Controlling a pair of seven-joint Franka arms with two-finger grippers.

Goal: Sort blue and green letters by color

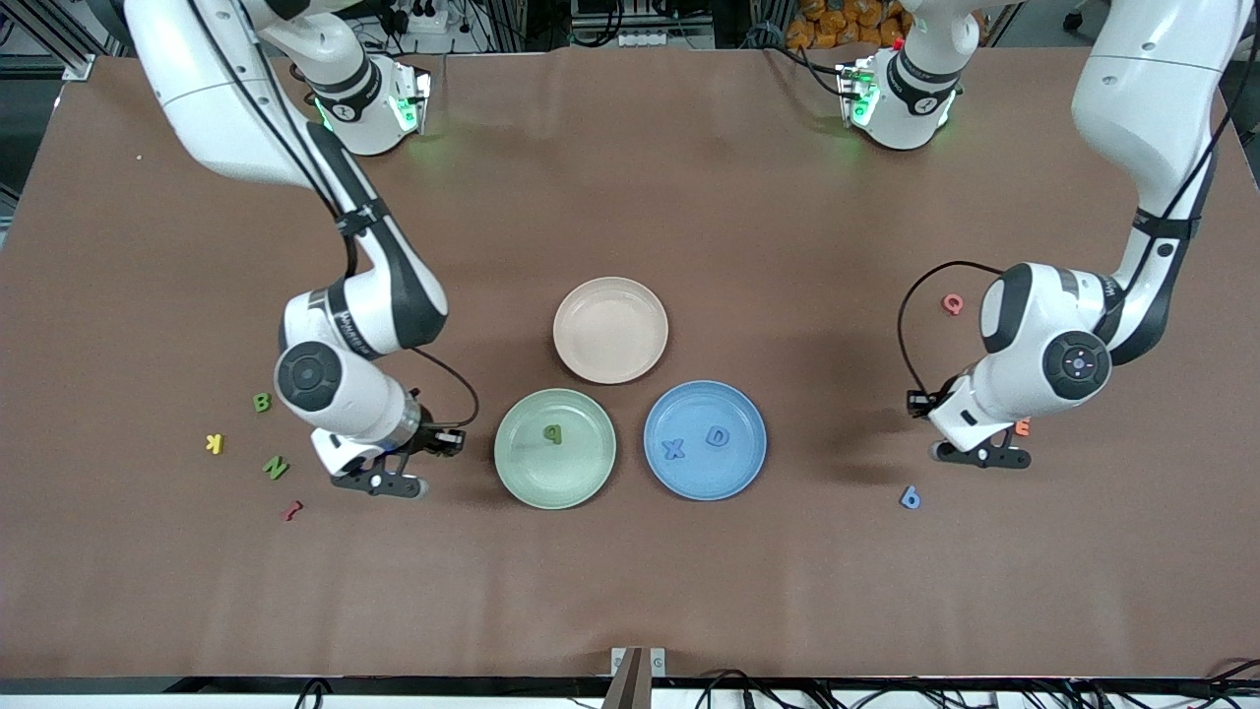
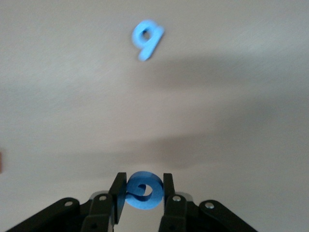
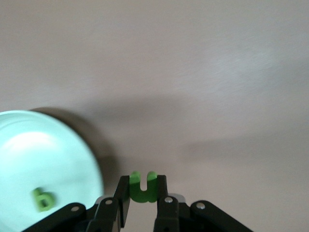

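In the right wrist view, the green u [image 3: 143, 193] hangs outside the green plate's rim [image 3: 96, 169], so it would miss if I opened my right gripper now. I should move the u about 13 cm across, over the green plate, and about 3 cm down first, then let go.
My left gripper [image 1: 984, 457] is shut on the light blue G [image 2: 143, 191], low over the table toward the left arm's end. The blue b [image 1: 910, 497] lies on the table close by and shows in the left wrist view [image 2: 147, 38]. My right gripper [image 1: 389, 484] is shut on the green u [image 3: 143, 189], just beside the green plate [image 1: 551, 484], which holds the green p [image 1: 553, 432]. The blue plate [image 1: 711, 475] holds the X [image 1: 673, 449] and D [image 1: 718, 436]. Green B [image 1: 261, 402] and N [image 1: 276, 467] lie toward the right arm's end.
An empty beige plate [image 1: 610, 329] stands farther from the front camera than the two colored plates. A yellow Y [image 1: 215, 443] and a dark red piece [image 1: 291, 510] lie near the N. A pink Q [image 1: 952, 303] and an orange E [image 1: 1023, 426] lie by the left arm.
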